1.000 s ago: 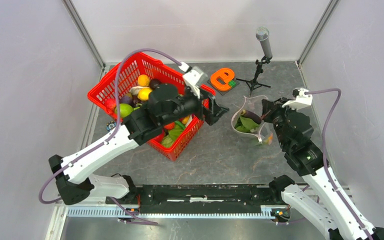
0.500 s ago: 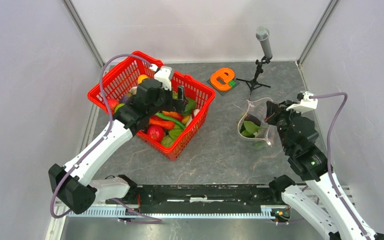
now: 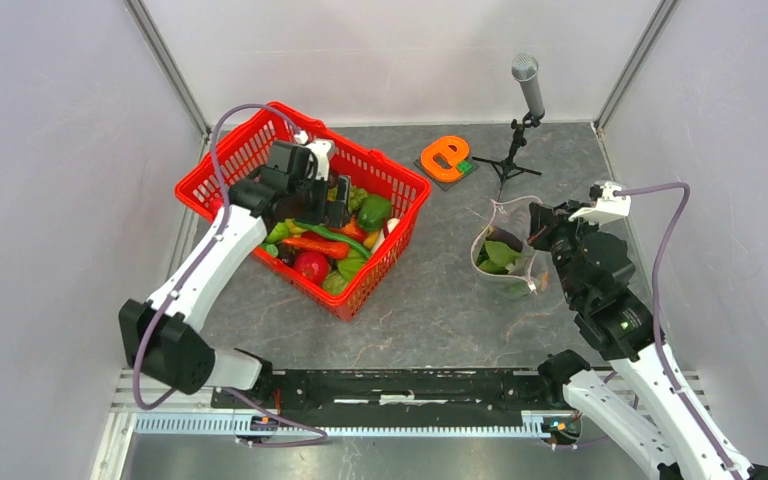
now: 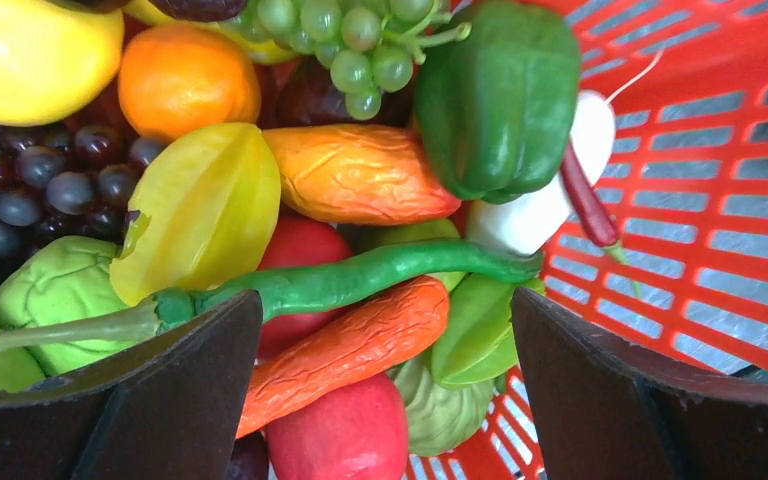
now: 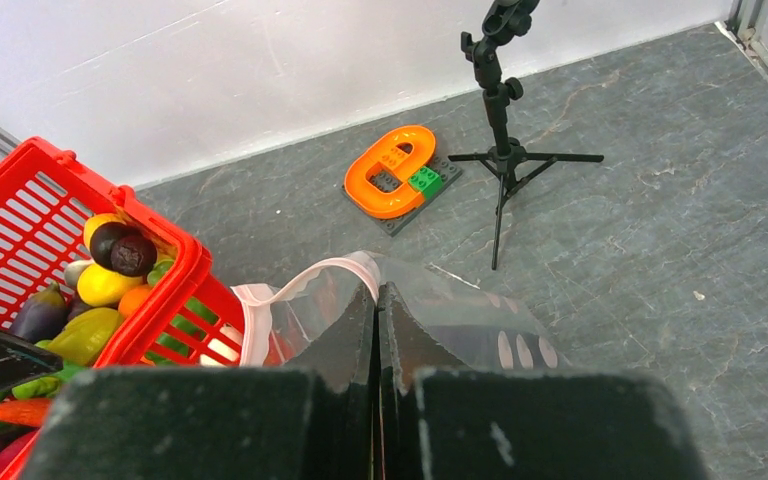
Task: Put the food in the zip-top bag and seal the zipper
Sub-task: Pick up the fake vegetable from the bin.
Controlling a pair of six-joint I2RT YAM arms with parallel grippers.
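Note:
My left gripper is to grip the long green pepper (image 4: 360,280) by its stem end (image 4: 182,306) next, so the pepper's tip stays free to enter the zip-top bag.
The zip-top bag (image 3: 505,252) stands open on the table right of centre, with green leafy food (image 3: 500,255) and a dark piece inside. My right gripper (image 3: 540,225) is shut on the bag's mouth edge and holds it up. In the right wrist view, the right gripper (image 5: 378,300) pinches the clear film beside the pale pink zipper (image 5: 295,288). My left gripper (image 3: 335,205) is open and empty, low over the red basket (image 3: 235,150). In the left wrist view, the left gripper (image 4: 382,300) straddles a long green pepper (image 4: 360,280), an orange carrot (image 4: 350,345) and a red apple (image 4: 335,435). An orange fruit (image 4: 185,80) lies further back.
The basket also holds a green bell pepper (image 4: 495,95), a yellow star fruit (image 4: 205,205), grapes (image 4: 350,35) and more toy produce. A microphone on a small tripod (image 3: 525,95) and an orange block (image 3: 445,155) stand at the back. Walls close in on both sides.
My left arm has swung left from the gap between basket and bag, and its gripper now hangs low over the basket's food. The right gripper still holds the bag.

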